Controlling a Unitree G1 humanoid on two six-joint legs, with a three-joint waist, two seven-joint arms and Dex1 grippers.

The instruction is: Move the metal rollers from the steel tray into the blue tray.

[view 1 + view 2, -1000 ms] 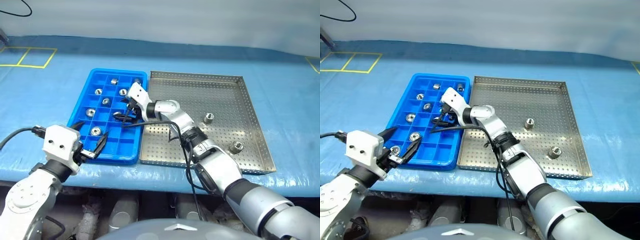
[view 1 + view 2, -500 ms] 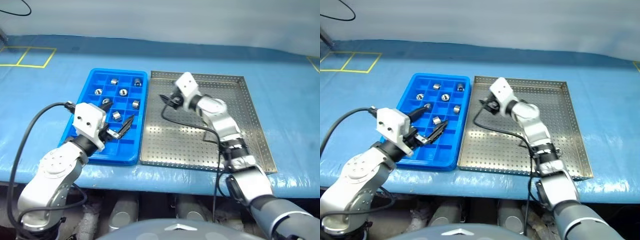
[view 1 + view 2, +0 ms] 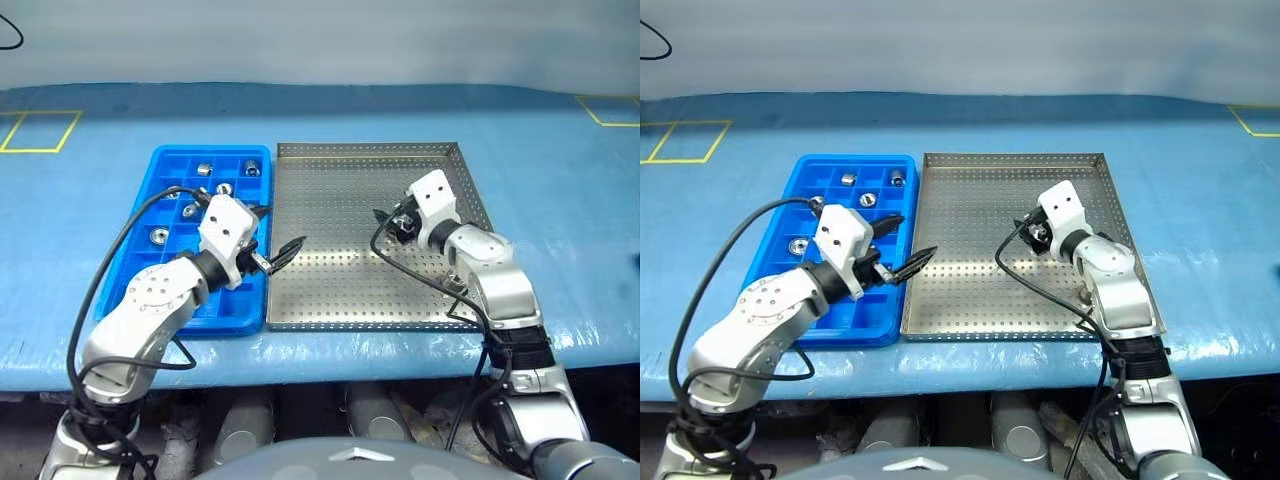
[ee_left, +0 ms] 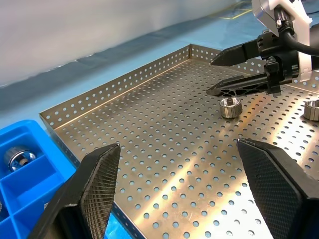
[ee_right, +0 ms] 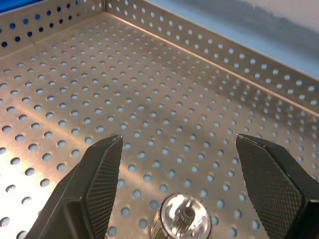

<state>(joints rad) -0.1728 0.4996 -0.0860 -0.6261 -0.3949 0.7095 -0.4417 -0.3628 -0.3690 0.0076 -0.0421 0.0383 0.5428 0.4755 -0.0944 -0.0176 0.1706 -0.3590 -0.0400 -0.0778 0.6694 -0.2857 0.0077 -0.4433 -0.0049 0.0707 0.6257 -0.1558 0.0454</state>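
Note:
It isn't time to close on the roller yet: my right gripper's fingers are above the roller's top (image 5: 185, 215), so they should go down first.
The steel tray (image 3: 340, 300) lies to the right of the blue tray (image 3: 160, 300). Several metal rollers (image 3: 204, 168) sit in the blue tray's far compartments. My left gripper (image 3: 280, 227) is open and empty, hovering over the seam between the two trays and pointing into the steel tray. My right gripper (image 3: 388, 222) is open and low over the right half of the steel tray. In the right wrist view one roller (image 5: 184, 219) stands on the perforated floor just short of the open fingers (image 5: 99, 174). In the left wrist view this roller (image 4: 231, 107) is below the right gripper's fingertips, and a second one (image 4: 312, 108) stands beside it.
Both trays rest on a pale blue table cover (image 3: 560, 180) near its front edge. Yellow tape marks (image 3: 40, 130) lie at the far left. Black cables (image 3: 110, 270) loop off both wrists. The steel tray's low perforated rim (image 4: 124, 87) stands around its floor.
My right gripper has swung from over the blue tray to the right half of the steel tray. My left gripper has moved right and forward to the trays' seam. Both stayed open.

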